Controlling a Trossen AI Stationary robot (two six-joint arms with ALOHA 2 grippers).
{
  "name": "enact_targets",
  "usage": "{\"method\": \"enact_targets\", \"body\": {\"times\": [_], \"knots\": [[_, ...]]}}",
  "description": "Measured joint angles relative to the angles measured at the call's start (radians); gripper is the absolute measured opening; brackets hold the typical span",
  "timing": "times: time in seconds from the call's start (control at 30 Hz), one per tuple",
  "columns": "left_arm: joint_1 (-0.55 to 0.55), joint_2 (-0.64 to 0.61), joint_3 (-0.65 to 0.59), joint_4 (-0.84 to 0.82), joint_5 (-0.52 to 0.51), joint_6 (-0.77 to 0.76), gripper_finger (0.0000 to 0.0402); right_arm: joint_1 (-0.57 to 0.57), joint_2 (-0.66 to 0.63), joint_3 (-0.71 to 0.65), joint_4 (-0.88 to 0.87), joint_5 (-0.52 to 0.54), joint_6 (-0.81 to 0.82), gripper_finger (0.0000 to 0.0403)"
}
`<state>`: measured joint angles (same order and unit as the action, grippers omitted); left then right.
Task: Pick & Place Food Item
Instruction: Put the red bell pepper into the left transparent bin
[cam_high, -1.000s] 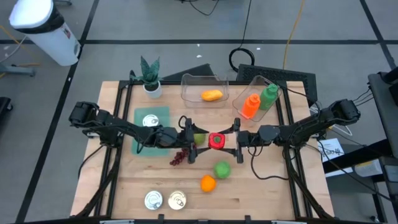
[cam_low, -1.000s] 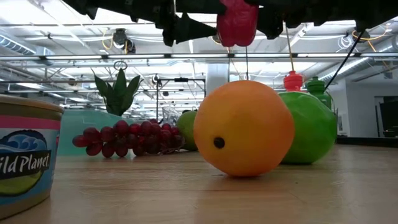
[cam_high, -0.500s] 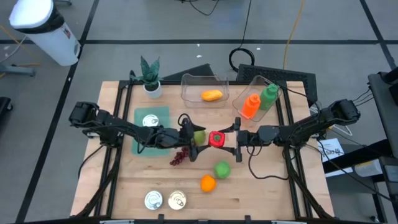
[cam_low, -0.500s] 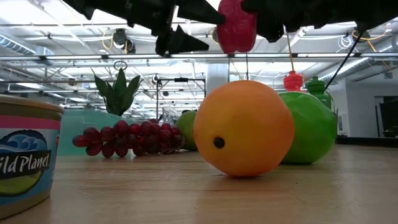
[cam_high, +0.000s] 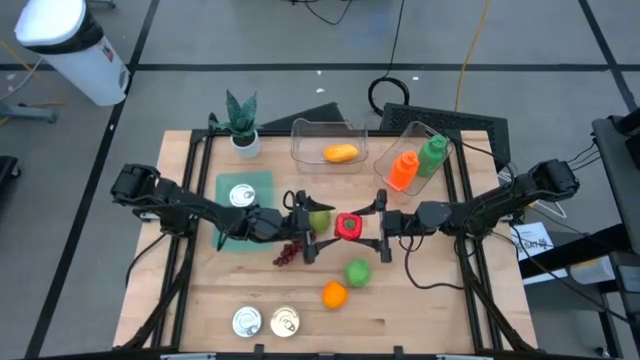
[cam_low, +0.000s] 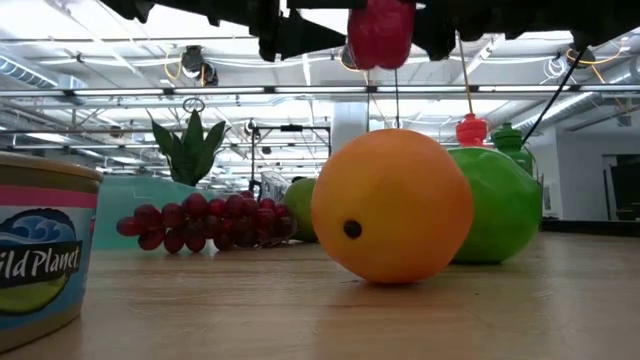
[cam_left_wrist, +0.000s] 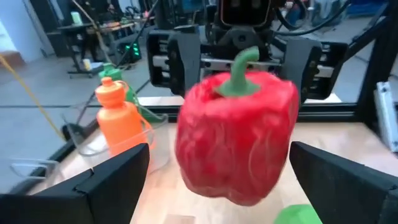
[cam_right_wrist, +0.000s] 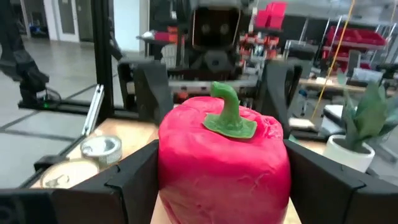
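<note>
The red bell pepper needs to go in the clear bin (cam_high: 306, 149). My left gripper should grab it by its rounded body (cam_high: 349, 227) for that.
A red bell pepper (cam_high: 348, 225) hangs in the air above the middle of the table, stem up. My right gripper (cam_high: 372, 226) reaches in from the right and is shut on it. My left gripper (cam_high: 311, 225) faces it from the left and is open. In the left wrist view its two fingers stand wide on either side of the pepper (cam_left_wrist: 236, 137) without touching it. The low view shows the pepper (cam_low: 380, 35) high above the fruit on the table. My right gripper pinches the red pepper between its two fingers (cam_right_wrist: 134, 180), one on each side of the body (cam_right_wrist: 169, 177). The fingers come in about level from the table's right side. The pepper sits upright with its green stem (cam_right_wrist: 227, 112) on top, lifted clear of the table.
Under the grippers lie a green fruit (cam_high: 320, 220) and red grapes (cam_high: 288, 252). Nearer the front are a green fruit (cam_high: 357, 271), an orange (cam_high: 334, 294) and two cans (cam_high: 266, 321). A teal mat with a can (cam_high: 243, 197), a plant (cam_high: 241, 125) and two clear bins (cam_high: 330, 135) stand farther back.
My left gripper has shifted slightly beside the pepper, dipping and coming back up, and stays open. The pepper has kept its place in my right gripper, clear of the table.
</note>
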<state>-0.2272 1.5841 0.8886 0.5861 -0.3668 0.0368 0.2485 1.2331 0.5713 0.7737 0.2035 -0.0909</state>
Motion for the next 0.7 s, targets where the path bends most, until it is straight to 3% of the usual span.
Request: {"method": "enact_targets", "body": {"times": [0.7], "knots": [[0.046, 0.000, 0.000, 0.099, 0.213, -0.162, 0.0399, -0.007, 0.037, 0.000, 0.182, -0.116, -0.025, 0.0283]]}}
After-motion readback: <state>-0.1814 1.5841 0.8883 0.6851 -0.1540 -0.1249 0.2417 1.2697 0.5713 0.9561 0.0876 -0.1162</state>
